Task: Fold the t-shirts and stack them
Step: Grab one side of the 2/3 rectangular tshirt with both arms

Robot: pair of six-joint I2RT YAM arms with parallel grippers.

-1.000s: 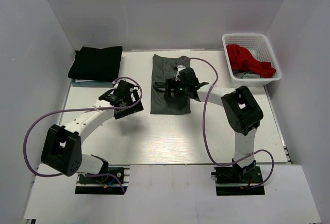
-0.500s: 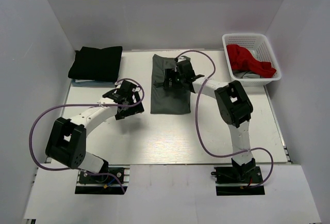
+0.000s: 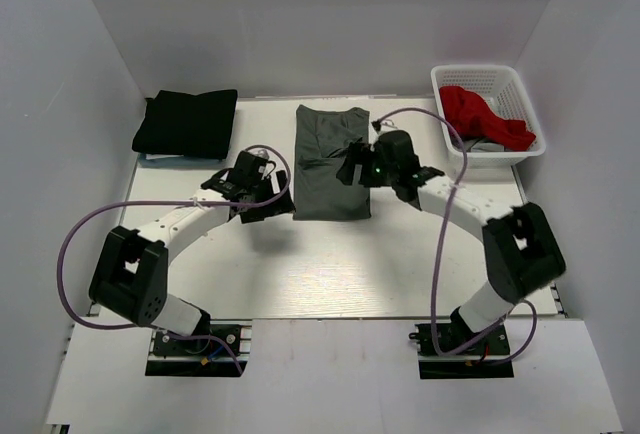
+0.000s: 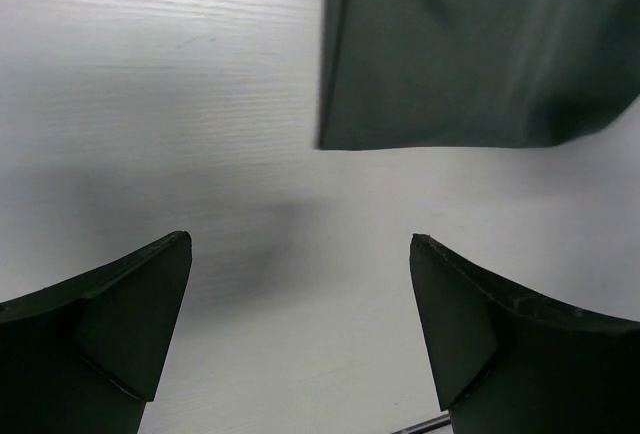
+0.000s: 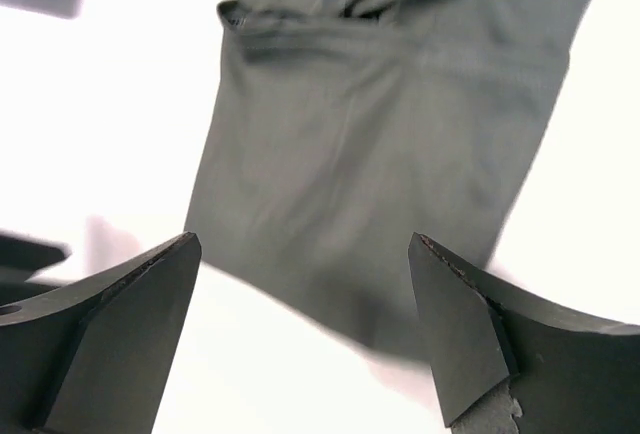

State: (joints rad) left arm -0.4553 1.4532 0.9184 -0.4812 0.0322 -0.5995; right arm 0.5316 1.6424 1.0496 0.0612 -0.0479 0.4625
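Observation:
The robot's left gripper will next grab the near corner of the folded dark grey t-shirt, so that it can fold the t-shirt's near end over the rest.
A dark grey t-shirt (image 3: 328, 169), folded into a long strip, lies in the middle of the table. A folded black t-shirt (image 3: 187, 122) rests at the back left. A red t-shirt (image 3: 482, 114) is bunched in the basket at the back right. My left gripper (image 3: 272, 197) hovers open just left of the grey strip's near corner. In the left wrist view that corner (image 4: 470, 54) lies ahead of the open gripper (image 4: 300, 254), over bare table. My right gripper (image 3: 352, 167) hangs open above the strip's right side. The right wrist view has the grey cloth (image 5: 390, 124) below its gripper (image 5: 305, 249).
The white mesh basket (image 3: 478, 68) stands at the back right, with some grey cloth under the red t-shirt. Purple cables loop off both arms. White walls close in the table on the left, back and right.
My right arm has swung out to the right, and its gripper came back from the strip's middle to its right side. My left gripper edged right, toward the strip's near left corner.

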